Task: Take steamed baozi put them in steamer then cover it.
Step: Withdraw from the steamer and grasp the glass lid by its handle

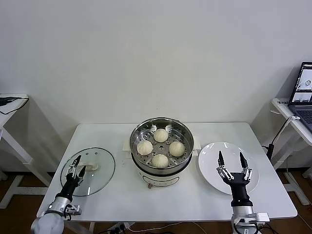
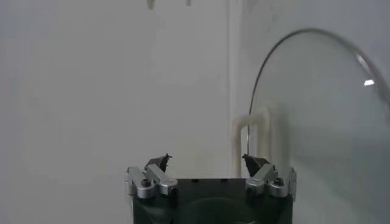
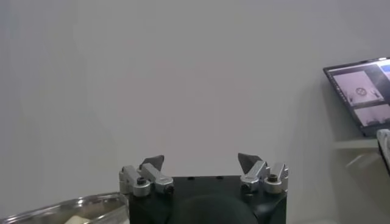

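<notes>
My left gripper needs to move about 3 cm across toward the handle and about 2 cm down first and close after that, because the cover's white handle is still ahead of my gripper's fingers.
Several cream-white baozi (image 1: 160, 160) lie on the perforated tray inside the steel steamer (image 1: 185, 132) at the table's middle. The steamer is uncovered. The glass cover (image 1: 100, 175) lies flat on the table to its left, white handle (image 1: 90, 166) up. My left gripper (image 1: 78, 165) stands open at the cover's near-left part, close to that handle; the left wrist view shows the cover (image 2: 323, 122) and its handle (image 2: 253, 137) just off my left gripper (image 2: 207, 161). My right gripper (image 1: 231, 155) stands open over a white plate, holding nothing, as the right wrist view confirms (image 3: 201, 161).
The flat white plate (image 1: 209, 158) lies bare to the right of the steamer. The white table (image 1: 122, 195) has its front edge close to both arms. A laptop (image 1: 304, 90) sits on a side stand at far right, and another small table stands at far left.
</notes>
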Controlling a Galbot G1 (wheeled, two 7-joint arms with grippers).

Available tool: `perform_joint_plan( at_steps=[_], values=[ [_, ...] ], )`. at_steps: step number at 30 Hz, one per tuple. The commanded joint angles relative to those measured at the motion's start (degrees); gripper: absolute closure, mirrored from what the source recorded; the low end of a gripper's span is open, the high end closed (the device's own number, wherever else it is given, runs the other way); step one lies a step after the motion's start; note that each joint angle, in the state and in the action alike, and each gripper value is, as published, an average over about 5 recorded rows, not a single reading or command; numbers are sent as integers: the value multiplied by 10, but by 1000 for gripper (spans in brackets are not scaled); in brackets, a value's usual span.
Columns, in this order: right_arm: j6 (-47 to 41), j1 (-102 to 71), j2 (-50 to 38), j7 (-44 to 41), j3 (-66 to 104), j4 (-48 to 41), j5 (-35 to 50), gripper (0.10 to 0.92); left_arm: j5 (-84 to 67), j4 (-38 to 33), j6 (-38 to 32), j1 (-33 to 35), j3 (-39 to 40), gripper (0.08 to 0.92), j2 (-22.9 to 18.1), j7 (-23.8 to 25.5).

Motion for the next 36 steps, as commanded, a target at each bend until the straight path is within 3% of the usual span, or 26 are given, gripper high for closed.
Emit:
perform_joint_plan(
  at_steps=[1,16,29,36],
  values=[
    [2,-1,3,1,1,-2,-2,203,38,54,4,-51,2,177,1,-7],
    [13,0,3,-2,0,-23,-14,203,38,62,12,-73,5,193,-3,-14],
    [27,5,3,-4,-3,-37,-20,203,46,83,5,-70,5,545,-6,-30],
    [26,11,2,-2,-5,-39,-18,203,34,18,8,-50,4,744,-10,-29]
  ],
)
